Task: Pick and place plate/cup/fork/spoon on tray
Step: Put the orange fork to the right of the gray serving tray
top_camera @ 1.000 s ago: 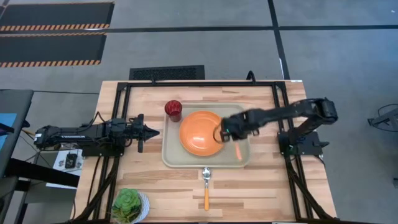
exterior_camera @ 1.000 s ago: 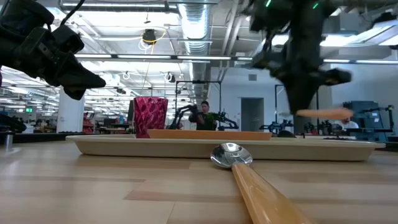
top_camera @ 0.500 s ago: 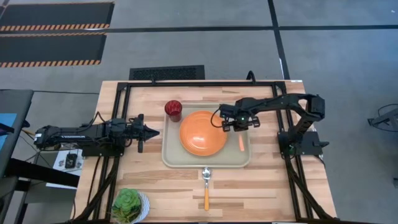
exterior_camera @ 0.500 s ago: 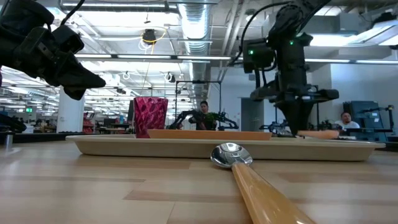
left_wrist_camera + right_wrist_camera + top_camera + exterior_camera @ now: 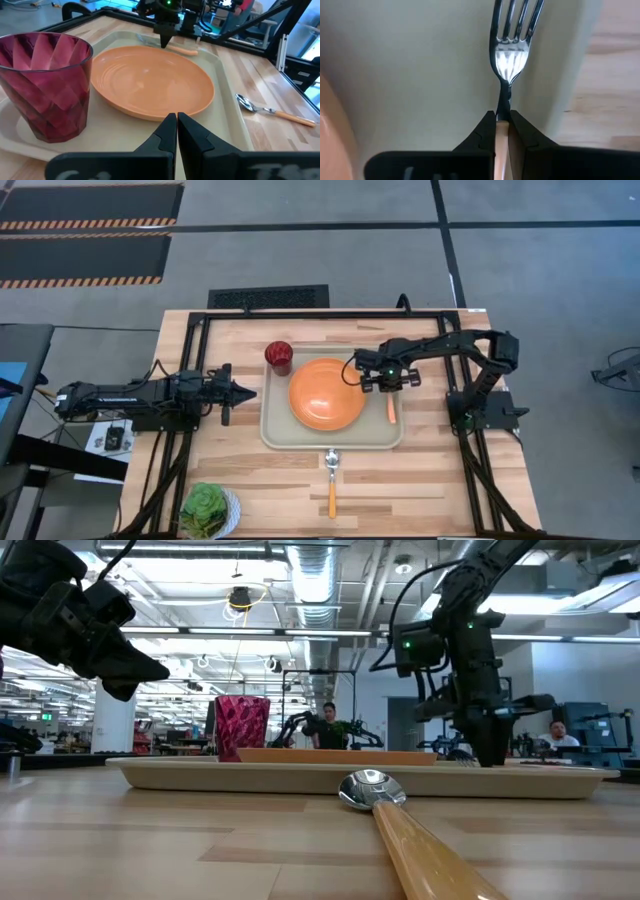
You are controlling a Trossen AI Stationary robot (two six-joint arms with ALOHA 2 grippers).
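Observation:
The fork (image 5: 509, 55) is over the tray's bottom and inside the tray's rim, so it would lie in place. My right gripper needs to release it now.
The beige tray (image 5: 274, 430) holds the orange plate (image 5: 326, 393) and, in its far left corner, the dark red cup (image 5: 278, 357). My right gripper (image 5: 389, 383) stands over the tray's right strip, shut on the fork (image 5: 509, 55). The fork's orange handle (image 5: 390, 412) points toward the table's near edge. The spoon (image 5: 331, 480) lies on the table just in front of the tray, bowl toward it. My left gripper (image 5: 243, 391) is shut and empty, left of the tray; it also shows in the left wrist view (image 5: 177, 120). My right gripper pinches the fork between its two fingers where the metal neck meets the orange handle (image 5: 502, 119). The fingers come from above, pointing down, and lie across the fork. The fork lies level along the tray's right rim, down at the tray's floor.
A small white bowl with green leaves (image 5: 207, 510) stands at the table's near left corner. The black frame rails (image 5: 455, 350) run along the table's sides. Bare wood lies on both sides of the spoon.
My right gripper has gone from the plate's right edge toward the table's right and far edges and down to the tray. The fork has come down from well above the tray to its floor and now lies along the right rim.

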